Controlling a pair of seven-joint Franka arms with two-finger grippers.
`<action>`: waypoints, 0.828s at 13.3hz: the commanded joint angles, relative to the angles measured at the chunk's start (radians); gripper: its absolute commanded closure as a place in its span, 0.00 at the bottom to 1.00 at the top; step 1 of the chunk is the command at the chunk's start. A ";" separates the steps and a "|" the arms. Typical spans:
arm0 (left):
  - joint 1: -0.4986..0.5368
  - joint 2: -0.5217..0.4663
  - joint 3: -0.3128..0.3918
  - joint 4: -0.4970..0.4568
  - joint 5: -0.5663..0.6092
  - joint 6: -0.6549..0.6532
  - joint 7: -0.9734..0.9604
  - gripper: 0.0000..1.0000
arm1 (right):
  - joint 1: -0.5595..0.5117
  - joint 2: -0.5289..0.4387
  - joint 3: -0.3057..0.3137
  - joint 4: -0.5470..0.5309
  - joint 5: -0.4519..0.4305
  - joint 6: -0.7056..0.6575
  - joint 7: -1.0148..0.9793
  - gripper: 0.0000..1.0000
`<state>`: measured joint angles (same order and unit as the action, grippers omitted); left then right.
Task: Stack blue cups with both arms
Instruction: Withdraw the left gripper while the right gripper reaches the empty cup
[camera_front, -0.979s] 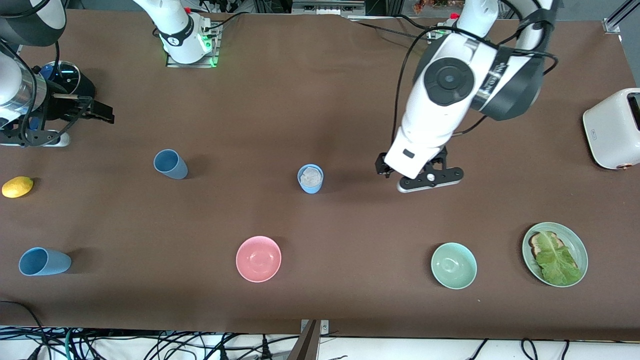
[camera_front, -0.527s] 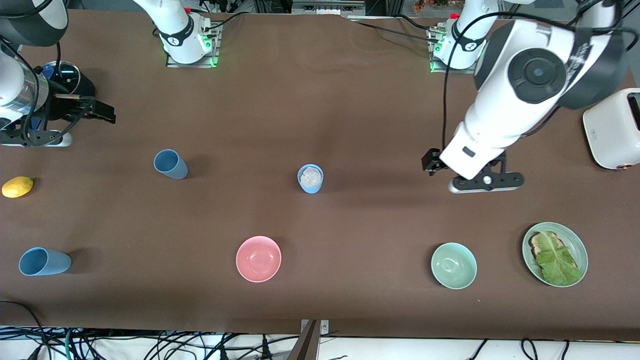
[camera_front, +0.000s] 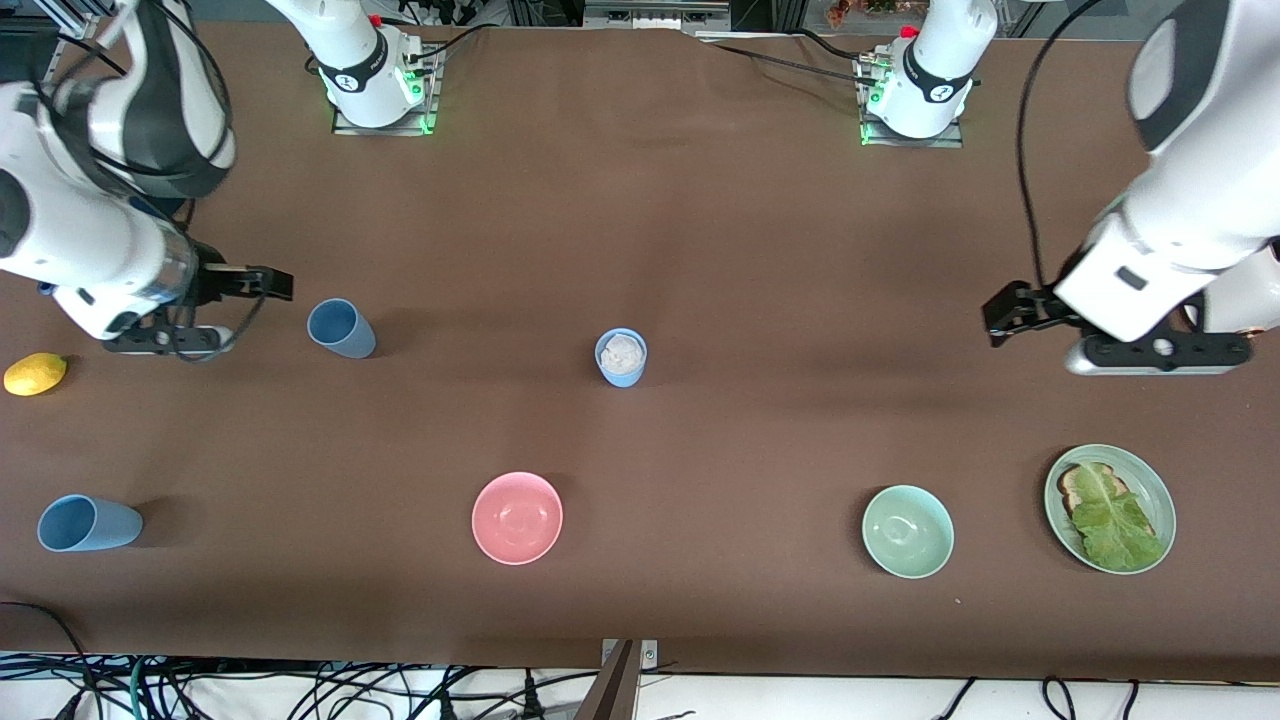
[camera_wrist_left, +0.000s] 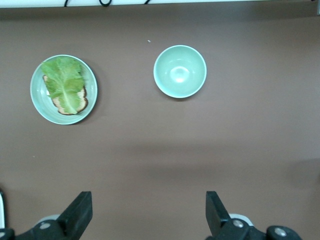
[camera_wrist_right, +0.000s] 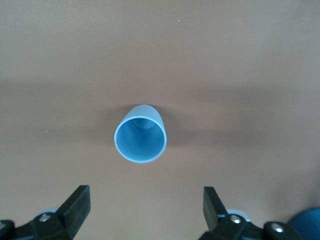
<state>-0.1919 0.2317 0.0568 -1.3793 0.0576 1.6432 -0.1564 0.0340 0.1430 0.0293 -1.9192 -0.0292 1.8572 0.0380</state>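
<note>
The slate-blue cup's open rim (camera_front: 321, 338) should be grabbed by my right gripper next. My right gripper can then stack the cup with the light-blue cup in the middle of the table (camera_front: 621, 358).
A slate-blue cup (camera_front: 340, 328) stands upright toward the right arm's end. My right gripper (camera_front: 255, 284) hangs open and empty beside it and above the table. The right wrist view looks down into this cup (camera_wrist_right: 140, 134), with the open right gripper (camera_wrist_right: 146, 195) apart from it. A sky-blue cup (camera_front: 88, 523) stands nearer the front camera at the same end. A light-blue cup (camera_front: 621, 357) with pale stuff inside stands mid-table. My left gripper (camera_front: 1012, 312) is open and empty over bare table at the left arm's end, as its wrist view (camera_wrist_left: 149, 200) shows.
A pink bowl (camera_front: 495, 500), a mint bowl (camera_front: 885, 515) and a green plate (camera_front: 1168, 510) with toast and lettuce line the front; bowl (camera_wrist_left: 165, 65) and plate (camera_wrist_left: 37, 100) show in the left wrist view. A lemon (camera_front: 35, 373) lies at the right arm's end.
The left arm swung away from the middle cup to its own end of the table. The right arm came down beside the slate-blue cup.
</note>
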 joint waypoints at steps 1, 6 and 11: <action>0.037 -0.026 -0.009 -0.026 0.010 -0.031 0.046 0.00 | 0.003 -0.033 0.004 -0.128 -0.009 0.146 0.011 0.00; 0.088 -0.026 -0.008 -0.030 0.011 -0.033 0.327 0.00 | 0.001 -0.008 -0.002 -0.313 -0.038 0.431 0.005 0.00; 0.072 -0.077 0.005 -0.084 0.010 -0.037 0.316 0.00 | -0.003 0.026 -0.017 -0.330 -0.055 0.468 0.005 0.01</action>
<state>-0.1067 0.2124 0.0637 -1.4106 0.0576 1.6068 0.1407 0.0334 0.1672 0.0189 -2.2300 -0.0654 2.2917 0.0380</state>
